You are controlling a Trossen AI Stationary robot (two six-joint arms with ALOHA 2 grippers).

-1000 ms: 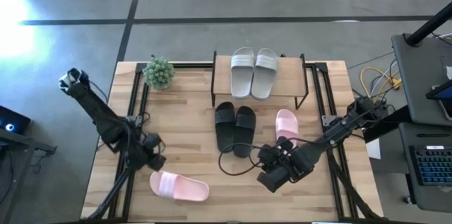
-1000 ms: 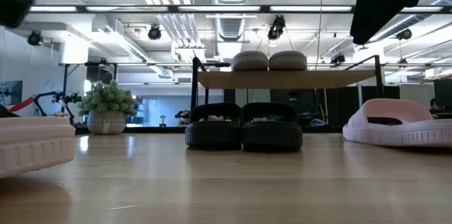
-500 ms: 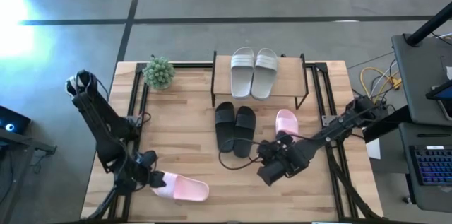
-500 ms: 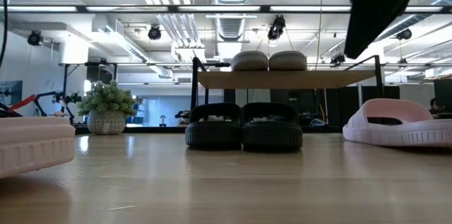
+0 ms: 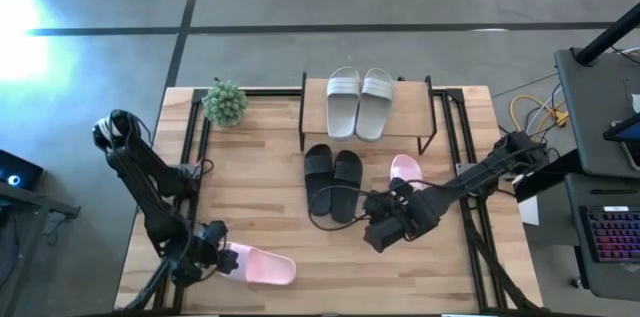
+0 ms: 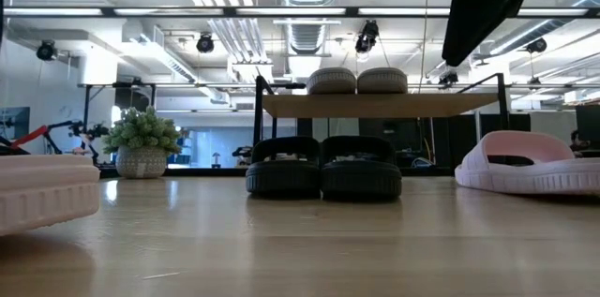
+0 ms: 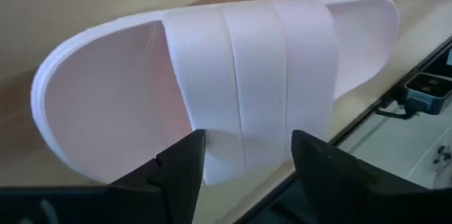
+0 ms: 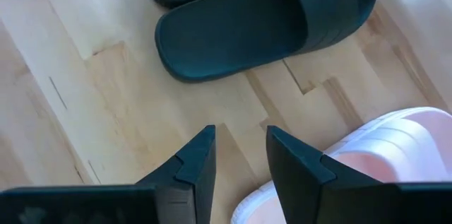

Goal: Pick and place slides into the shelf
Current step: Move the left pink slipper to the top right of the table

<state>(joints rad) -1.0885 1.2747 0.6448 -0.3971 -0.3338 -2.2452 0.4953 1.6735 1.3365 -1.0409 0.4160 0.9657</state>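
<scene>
My left gripper grabs the pink slide by its strap's side (image 5: 239, 252) next, to pair it with its mate (image 5: 405, 170) for the shelf.
A pink slide (image 5: 262, 267) lies flat on its sole near the table's front left. My left gripper (image 5: 218, 257) is at its left side, open, with the fingers in front of the strap (image 7: 247, 75). The second pink slide (image 5: 405, 170) lies right of the black pair (image 5: 333, 179), which stands in front of the shelf (image 5: 410, 117). The pale grey-white pair (image 5: 360, 102) rests on the shelf's top board. My right gripper (image 5: 378, 232) hovers open over bare wood between the black pair (image 8: 261, 19) and the second pink slide (image 8: 381, 153). My left gripper's open fingers (image 7: 187, 160) stand at the strap's side (image 7: 247, 157), where it meets the sole's long edge. They come in slanting down from the table's left. Whether they touch the strap I cannot tell. The slide lies flat on the table.
A small potted plant (image 5: 225, 103) stands at the far left corner. A black cable (image 5: 320, 222) from my right arm loops in the air above the wood. Bare wood lies in the table's middle and left.
My left gripper has gone toward the table's near edge and down to the front pink slide's left side. My right gripper has drifted a little toward the far edge, nearer the black pair. No slide has moved.
</scene>
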